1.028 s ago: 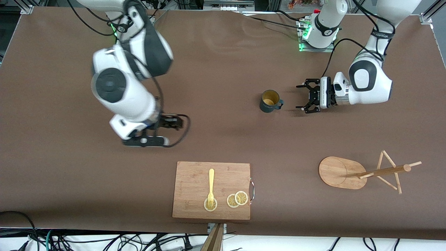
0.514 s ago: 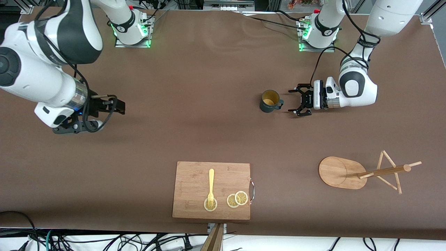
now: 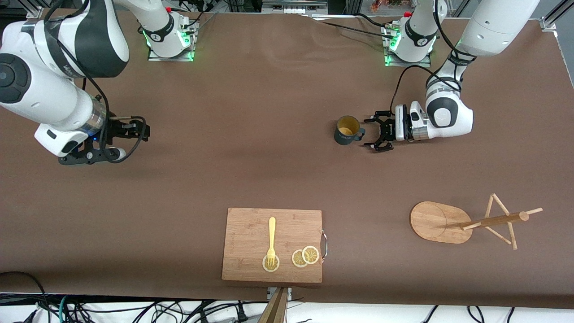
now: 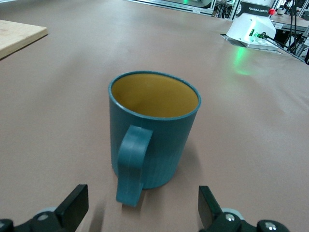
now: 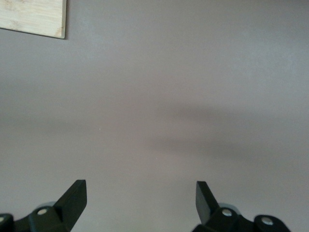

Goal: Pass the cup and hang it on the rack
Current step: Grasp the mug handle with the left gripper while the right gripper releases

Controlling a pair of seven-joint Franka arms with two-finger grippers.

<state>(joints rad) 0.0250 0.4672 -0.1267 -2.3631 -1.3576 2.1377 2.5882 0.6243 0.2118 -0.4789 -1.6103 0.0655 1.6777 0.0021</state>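
Next, my left gripper takes the cup by its handle (image 3: 360, 134), so that the cup's rim stays free to go onto the rack (image 3: 489, 220).
The cup (image 3: 346, 130), dark teal with a yellowish inside, stands upright on the brown table with its handle (image 4: 133, 164) turned toward my left gripper (image 3: 371, 133). That gripper is open, low over the table, right beside the handle and not touching it. In the left wrist view the cup (image 4: 154, 130) fills the middle and the left gripper (image 4: 142, 205) is spread wide on either side of the handle. The rack (image 3: 489, 220) stands nearer the front camera, toward the left arm's end. My right gripper (image 3: 94, 156) hangs open and empty over bare table at the right arm's end, its open fingers (image 5: 72, 195) holding nothing.
A wooden cutting board (image 3: 272, 244) lies near the front edge with a yellow fork (image 3: 271, 237) and lemon slices (image 3: 305, 256) on it. Its corner (image 5: 31, 17) shows in the right wrist view. The left arm's base (image 3: 410, 45) stands farther from the front camera than the cup.
My left gripper has slid closer to the cup's handle, staying open. The right arm swung away from the table's middle to its own end, then nearly stopped.
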